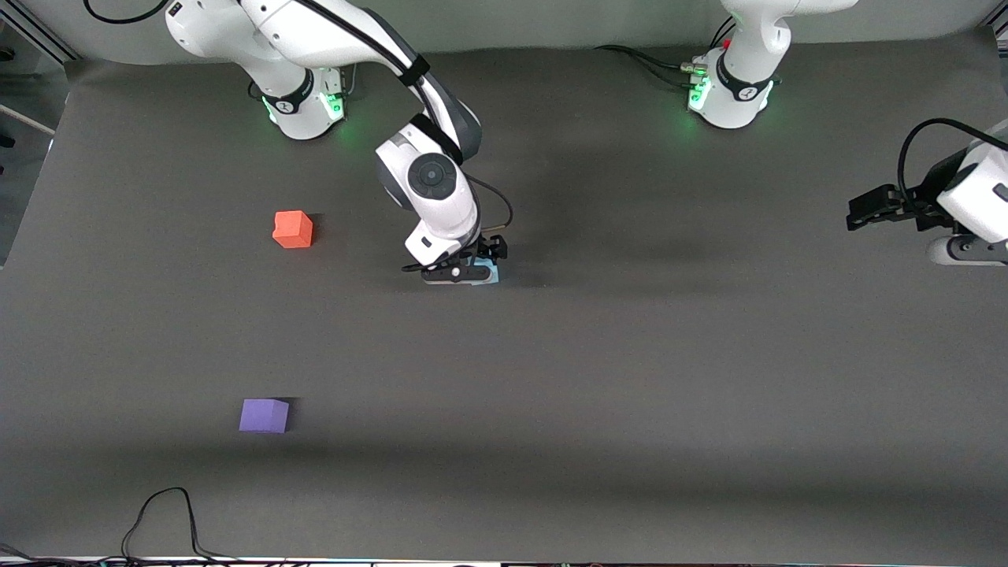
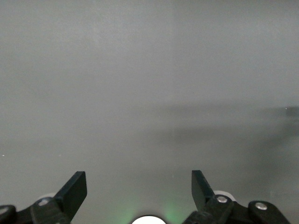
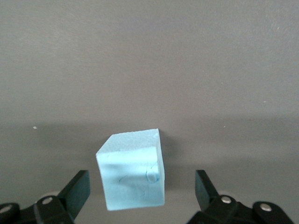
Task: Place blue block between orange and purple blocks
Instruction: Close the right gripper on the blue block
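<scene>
The blue block (image 1: 493,274) sits small beyond the fingers, short of their grasp, so it is too early to close. My right gripper should first move down about 5 cm toward the block, then close on it.
The light blue block (image 1: 493,274) sits on the dark mat near the middle of the table, mostly hidden under my right gripper (image 1: 469,274). In the right wrist view the blue block (image 3: 133,172) stands beyond the open fingers of my right gripper (image 3: 141,179), not yet between them. The orange block (image 1: 293,229) lies toward the right arm's end of the table. The purple block (image 1: 264,415) lies nearer the front camera than the orange one. My left gripper (image 1: 865,211) waits open and empty at the left arm's end; it also shows in the left wrist view (image 2: 138,179).
A black cable (image 1: 161,516) loops onto the mat at the front edge, near the purple block. The two arm bases (image 1: 303,106) (image 1: 728,98) stand along the edge farthest from the front camera.
</scene>
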You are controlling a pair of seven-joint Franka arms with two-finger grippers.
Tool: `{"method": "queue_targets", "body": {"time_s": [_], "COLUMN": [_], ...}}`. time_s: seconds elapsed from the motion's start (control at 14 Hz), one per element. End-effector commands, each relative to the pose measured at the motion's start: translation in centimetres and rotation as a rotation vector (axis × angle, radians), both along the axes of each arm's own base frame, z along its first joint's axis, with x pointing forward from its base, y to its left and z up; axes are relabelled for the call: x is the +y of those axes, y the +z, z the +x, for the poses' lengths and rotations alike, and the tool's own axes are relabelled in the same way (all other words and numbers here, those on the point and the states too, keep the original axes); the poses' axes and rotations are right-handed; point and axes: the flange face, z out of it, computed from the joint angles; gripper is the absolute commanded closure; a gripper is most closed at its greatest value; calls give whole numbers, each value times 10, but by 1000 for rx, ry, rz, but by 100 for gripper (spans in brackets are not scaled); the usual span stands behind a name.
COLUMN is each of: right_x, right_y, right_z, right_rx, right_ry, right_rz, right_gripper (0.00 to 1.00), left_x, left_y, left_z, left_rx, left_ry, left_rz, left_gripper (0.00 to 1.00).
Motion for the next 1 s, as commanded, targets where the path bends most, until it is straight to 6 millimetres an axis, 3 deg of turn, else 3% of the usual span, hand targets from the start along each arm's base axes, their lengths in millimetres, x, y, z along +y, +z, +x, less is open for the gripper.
{"method": "queue_targets", "body": {"time_s": [0.0, 0.43, 0.93], "right_x": [5, 14, 30], "right_y": [-12, -17, -53], "right_z": [1, -5, -20], "right_rx": [-16, -15, -38], "right_ry": [-57, -77, -49], "right_rz": [16, 17, 25], "right_gripper": [0, 0, 0], "left_x": [3, 5, 5], "left_y": [7, 2, -1], "left_z": [-3, -2, 0], "left_rx": [6, 8, 11], "left_ry": [-11, -11, -12], "left_rz": [19, 19, 17], "left_gripper": [0, 0, 0]}}
